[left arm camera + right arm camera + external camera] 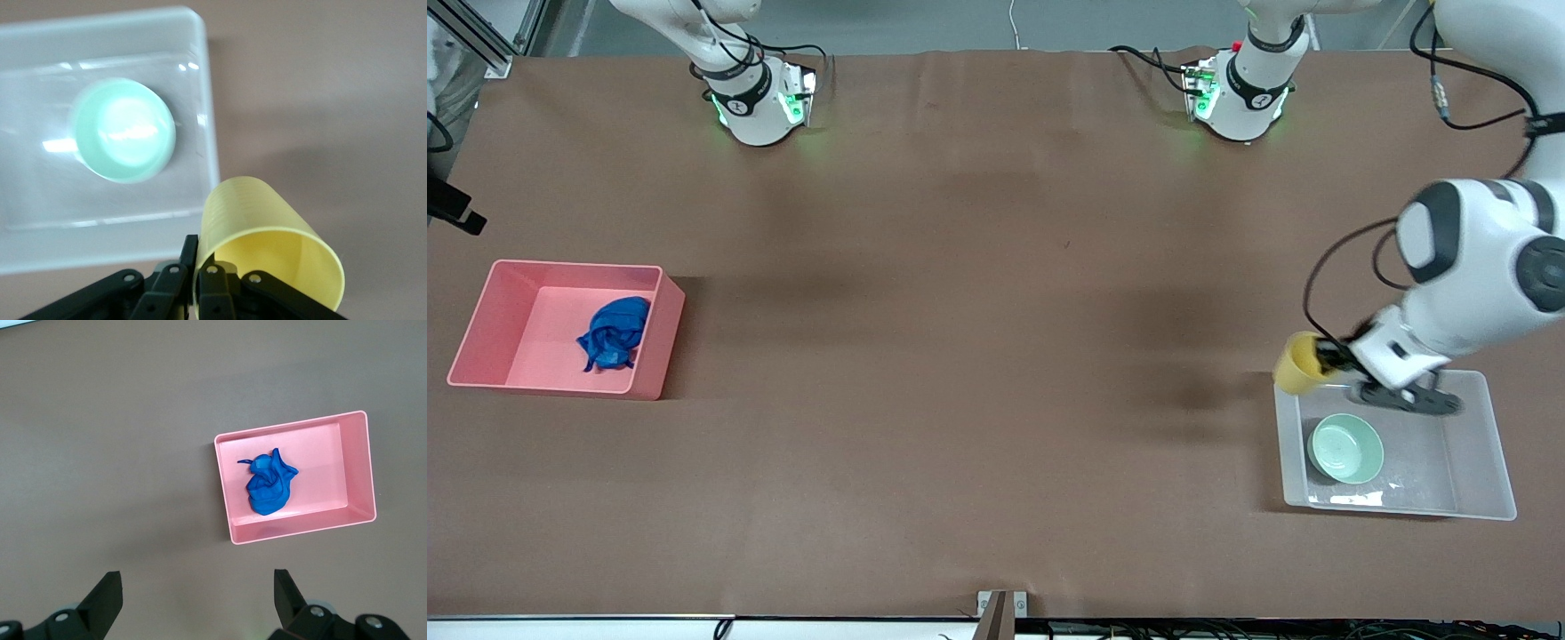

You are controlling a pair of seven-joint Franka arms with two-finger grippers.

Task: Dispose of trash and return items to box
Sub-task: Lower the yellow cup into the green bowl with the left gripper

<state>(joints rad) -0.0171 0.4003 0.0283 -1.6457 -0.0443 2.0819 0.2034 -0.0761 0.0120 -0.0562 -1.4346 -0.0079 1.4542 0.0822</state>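
Observation:
The base of the yellow cup is still above the clear box's rim, so it's too early to let go. My left gripper needs to keep holding the cup and move it about 13 cm down and about 11 cm across, toward the mint-green bowl [1345, 449], until its base goes into the bowl.
My left gripper [1327, 358] is shut on the rim of the yellow cup [1296, 364] and holds it tilted in the air over the corner of the clear box [1498, 453]. In the left wrist view, one finger is inside the cup [267, 227] and one is outside, at my left gripper [198, 250]. The mint-green bowl [1345, 449] sits upright in the box; both show in the left wrist view, the bowl [123, 139] inside the box [40, 250]. The blue cloth wad [615, 332] lies in the pink bin [480, 320]. My right gripper [197, 587] is open and empty, high above the table beside the pink bin [293, 532], where the cloth [269, 487] lies.
The brown table carries only the two bins, one at each end. The right arm rises out of the top of the front view, and only part of its hand shows there, at the left edge. The two robot bases [756, 98] stand along the table's edge farthest from the front camera.

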